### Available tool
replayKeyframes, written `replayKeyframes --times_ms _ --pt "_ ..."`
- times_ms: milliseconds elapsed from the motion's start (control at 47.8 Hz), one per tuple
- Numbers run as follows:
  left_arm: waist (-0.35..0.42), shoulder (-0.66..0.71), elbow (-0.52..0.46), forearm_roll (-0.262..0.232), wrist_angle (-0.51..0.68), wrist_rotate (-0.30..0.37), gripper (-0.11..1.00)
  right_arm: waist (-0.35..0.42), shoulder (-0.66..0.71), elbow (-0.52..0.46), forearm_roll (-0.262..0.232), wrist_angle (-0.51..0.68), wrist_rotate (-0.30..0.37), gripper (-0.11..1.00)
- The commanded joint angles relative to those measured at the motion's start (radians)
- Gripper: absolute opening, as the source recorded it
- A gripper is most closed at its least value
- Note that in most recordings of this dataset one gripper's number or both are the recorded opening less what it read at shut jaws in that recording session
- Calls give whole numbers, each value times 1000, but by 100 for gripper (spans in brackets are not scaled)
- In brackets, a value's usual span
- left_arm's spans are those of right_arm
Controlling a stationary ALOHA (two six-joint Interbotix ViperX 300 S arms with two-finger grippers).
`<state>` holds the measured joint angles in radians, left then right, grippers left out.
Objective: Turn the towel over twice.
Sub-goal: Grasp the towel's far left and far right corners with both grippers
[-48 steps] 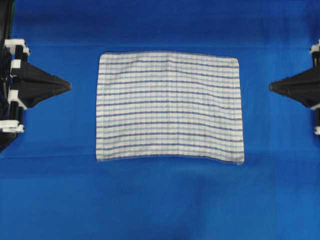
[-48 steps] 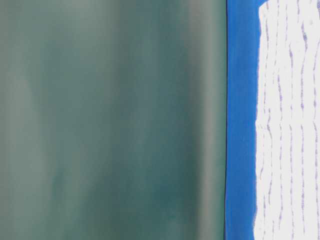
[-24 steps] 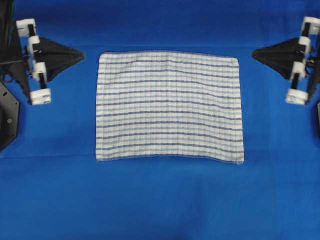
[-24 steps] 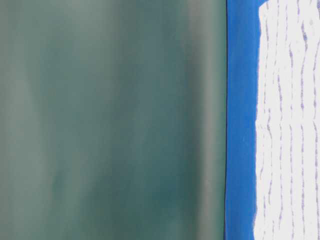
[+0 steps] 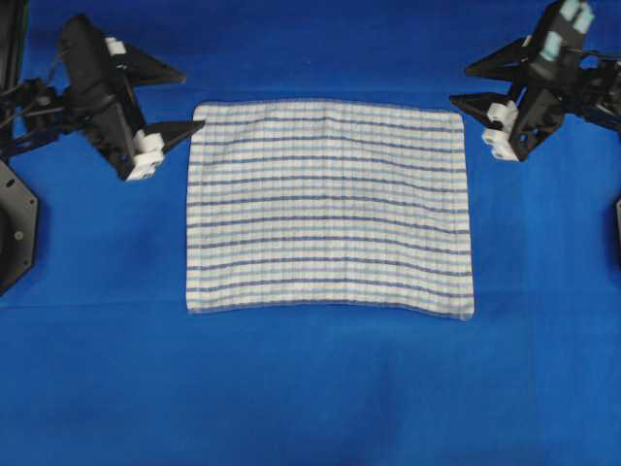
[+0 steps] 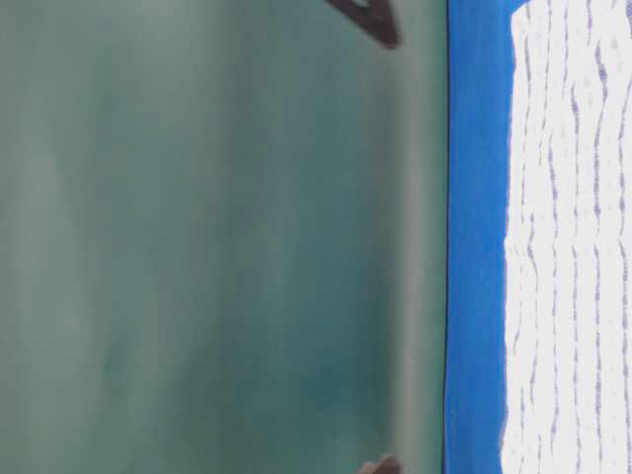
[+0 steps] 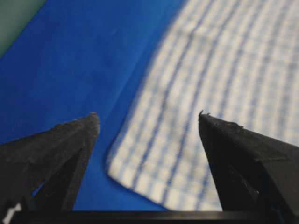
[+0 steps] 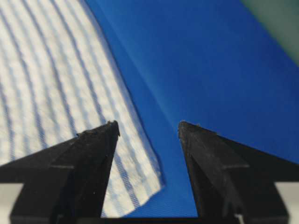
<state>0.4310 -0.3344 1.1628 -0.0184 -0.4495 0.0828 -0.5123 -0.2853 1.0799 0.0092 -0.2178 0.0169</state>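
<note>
My right gripper next needs to grab the striped towel (image 5: pixel 330 209) by a corner of its hemmed edge (image 5: pixel 454 119) to turn the towel over.
The towel (image 5: pixel 330 209), white with thin blue stripes, lies flat and spread out on the blue table covering (image 5: pixel 310 388). My left gripper (image 5: pixel 192 100) stands open at the towel's far left corner, one fingertip just over the corner's edge. In the left wrist view that corner of the towel (image 7: pixel 210 70) lies below the gap of the open left gripper (image 7: pixel 147 115), untouched. My right gripper (image 5: pixel 459 83) is open just beyond the far right corner. The right wrist view has the towel (image 8: pixel 46 70) corner under the wide-apart fingers of the right gripper (image 8: pixel 147 123). Neither holds anything.
Blue covering surrounds the towel on all sides, with wide room in front. Black arm parts (image 5: pixel 15 233) sit at the left edge of the table. A green wall (image 6: pixel 217 247) stands behind the table.
Both grippers went from shut to open. Each swung from the table's side edges inward and toward the far corners of the towel. The towel has not moved.
</note>
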Motion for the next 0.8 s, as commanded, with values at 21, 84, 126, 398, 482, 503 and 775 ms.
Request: replayKeyframes --times_ms 21,84,126,398,482,503,775 --pt "31 84 -26 0 -51 5 85 -17 80 -35 -3 -20 0 59" --pt "46 140 -38 0 -71 5 85 -25 124 -41 -2 -34 0 59" --pt "52 170 -44 2 -80 5 85 -29 156 -44 -3 -46 0 59" --pt "87 341 -66 2 -115 5 85 -46 313 -72 -3 -80 -5 59" --pt "104 382 -71 0 -120 5 85 -46 328 -77 -3 -80 -6 59" --pt "109 393 -71 0 -118 3 85 -46 333 -78 -3 -78 -5 59" --pt "163 425 -77 -2 -74 -5 70 -46 337 -74 -5 -78 -17 53"
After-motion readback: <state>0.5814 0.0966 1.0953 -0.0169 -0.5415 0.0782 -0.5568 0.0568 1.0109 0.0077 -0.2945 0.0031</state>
